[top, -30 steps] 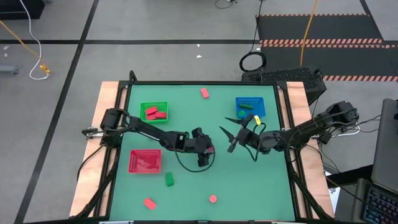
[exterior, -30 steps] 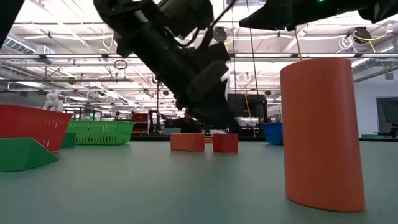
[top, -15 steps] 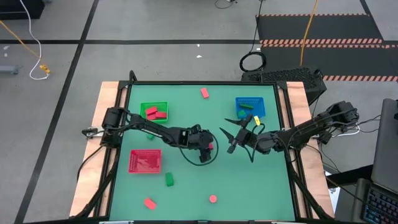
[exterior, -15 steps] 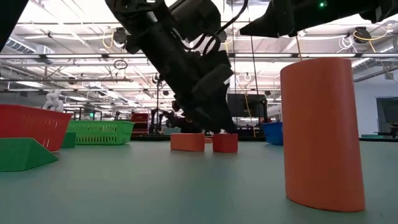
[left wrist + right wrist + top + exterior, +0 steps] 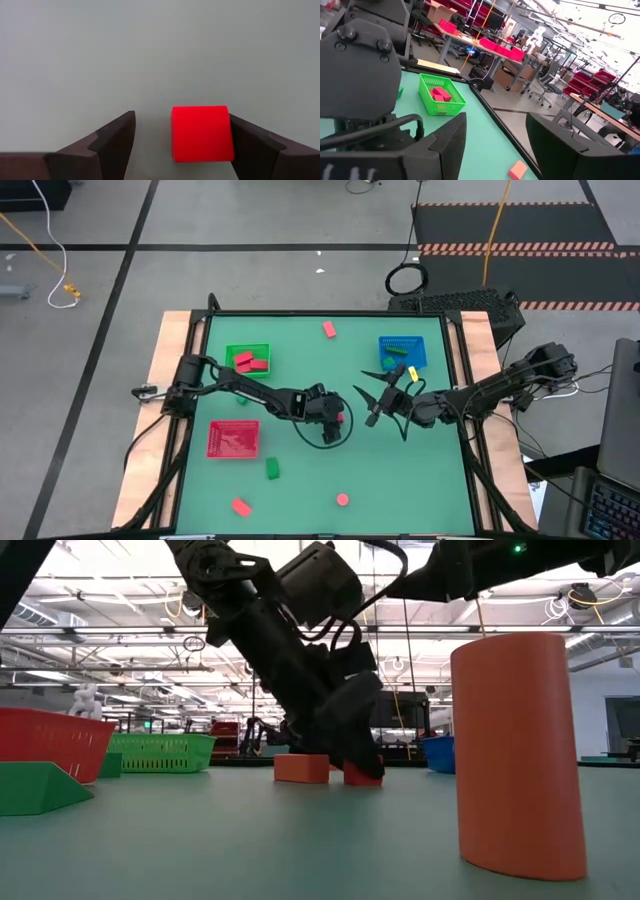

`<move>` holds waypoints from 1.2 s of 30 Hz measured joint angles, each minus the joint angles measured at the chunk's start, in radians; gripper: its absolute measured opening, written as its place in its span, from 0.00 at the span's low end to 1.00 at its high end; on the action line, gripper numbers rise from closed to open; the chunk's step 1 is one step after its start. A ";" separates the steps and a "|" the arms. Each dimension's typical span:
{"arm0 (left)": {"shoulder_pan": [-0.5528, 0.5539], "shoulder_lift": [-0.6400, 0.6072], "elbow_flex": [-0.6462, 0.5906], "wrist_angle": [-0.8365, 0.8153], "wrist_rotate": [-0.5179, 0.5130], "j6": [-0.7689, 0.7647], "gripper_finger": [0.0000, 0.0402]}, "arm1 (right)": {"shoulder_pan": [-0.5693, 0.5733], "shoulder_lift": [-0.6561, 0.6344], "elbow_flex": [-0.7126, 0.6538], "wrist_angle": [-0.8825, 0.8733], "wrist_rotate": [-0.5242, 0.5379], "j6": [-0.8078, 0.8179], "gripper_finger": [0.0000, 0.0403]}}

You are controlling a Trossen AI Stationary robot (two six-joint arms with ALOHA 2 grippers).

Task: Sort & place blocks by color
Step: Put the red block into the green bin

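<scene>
One finger lies against the red block's side (image 5: 340,417) (image 5: 202,134) above the mat and closing now would catch the block, so it is time for my left gripper to close on it.
A small red block (image 5: 201,132) lies on the green table mat near its middle, also seen as the block (image 5: 339,417). My left gripper (image 5: 181,122) is open and low around it, one finger on each side; in the low view my left gripper (image 5: 355,745) covers part of the block. My right gripper (image 5: 370,405) is open and held above the mat just right of it, touching nothing. Other blocks lie loose: a red one (image 5: 328,329) far, a green one (image 5: 272,469), a red one (image 5: 240,506) and a round red piece (image 5: 343,500) near. My left gripper comes at the red block from above, slanting down. One finger (image 5: 250,145) lies against the block's side (image 5: 226,132). The other finger (image 5: 117,142) stands clear, with a strip of mat between it and the block. The block rests flat on the mat.
A green tray (image 5: 247,360) holding red blocks, a red tray (image 5: 233,438) and a blue tray (image 5: 403,352) sit on the mat. In the low view the round red piece (image 5: 518,755) looms near the camera. The open mat (image 5: 300,510) lies toward the near edge.
My left gripper has moved a little toward the table's right and far edges and come down, tipping lower, until its fingers stand around the red block. The block has stayed in place.
</scene>
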 joint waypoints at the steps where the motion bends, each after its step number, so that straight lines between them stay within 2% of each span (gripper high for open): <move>1: 0.000 0.000 0.000 -0.003 -0.007 0.001 0.68 | 0.000 0.000 0.000 0.000 0.000 0.000 0.49; 4: 0.000 0.000 -0.002 0.000 -0.007 0.011 0.58 | 0.000 0.000 0.000 -0.003 0.000 -0.001 0.49; 8: 0.001 -0.006 -0.002 -0.005 0.013 0.036 0.33 | 0.000 0.000 0.000 -0.008 0.000 -0.002 0.49; 14: 0.008 -0.042 -0.003 -0.014 0.037 0.115 0.33 | 0.000 0.000 0.000 -0.025 0.000 -0.001 0.49; 18: 0.038 -0.148 -0.001 -0.093 0.018 0.147 0.33 | 0.000 0.000 0.000 -0.028 0.000 -0.001 0.49; 24: 0.110 -0.363 -0.001 -0.462 -0.191 0.148 0.33 | 0.002 0.000 0.000 -0.046 0.000 0.001 0.49; 30: 0.260 -0.482 -0.003 -0.846 -0.218 0.016 0.33 | 0.005 0.000 0.000 -0.094 0.000 0.071 0.49; 33: 0.333 -0.497 -0.025 -0.972 -0.215 -0.036 0.33 | 0.005 0.001 0.000 -0.119 -0.002 0.102 0.49; 36: 0.398 -0.504 -0.077 -1.012 -0.203 -0.060 0.33 | 0.005 0.001 0.000 -0.126 -0.002 0.125 0.49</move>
